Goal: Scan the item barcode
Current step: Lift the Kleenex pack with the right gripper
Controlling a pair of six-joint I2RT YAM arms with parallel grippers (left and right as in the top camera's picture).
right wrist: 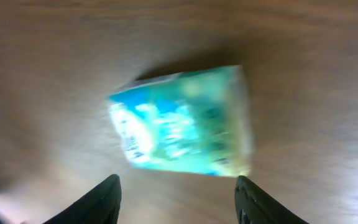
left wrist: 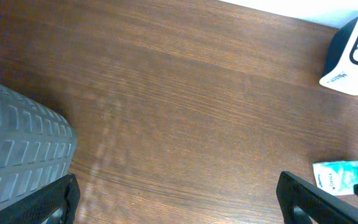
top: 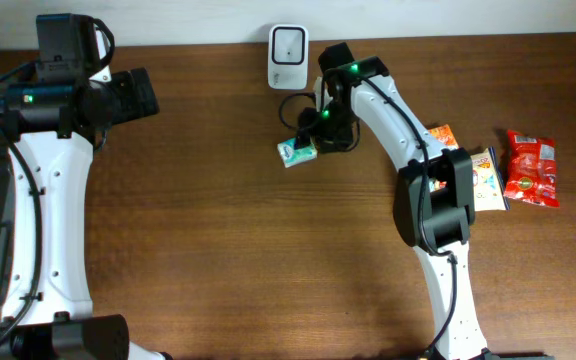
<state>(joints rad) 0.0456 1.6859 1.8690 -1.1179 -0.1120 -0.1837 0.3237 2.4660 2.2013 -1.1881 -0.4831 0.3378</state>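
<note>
I will next use my right gripper to grab the small green-and-white packet [top: 295, 152] by its nearest edge, so its broad sides stay uncovered for scanning the barcode.
The item is a small green-and-white packet [top: 295, 152] lying flat on the wooden table, below the white barcode scanner [top: 287, 43] at the back edge. My right gripper [top: 310, 140] hovers just right of the packet, open. In the right wrist view the packet [right wrist: 182, 121] is blurred and lies just beyond the gripper [right wrist: 176, 199], nothing between its fingertips. My left gripper [top: 140, 92] is far to the left, wide open and empty. Its wrist view shows the gripper [left wrist: 179, 202], the packet [left wrist: 339, 176] and the scanner [left wrist: 353, 56] at the right edge.
A black cable [top: 296, 105] curls between scanner and packet. To the right lie a red snack bag [top: 531, 168], a white packet [top: 486, 180] and an orange one [top: 443, 135], partly hidden by the right arm. A grey ridged surface [left wrist: 17, 155] fills the left wrist view's left corner.
</note>
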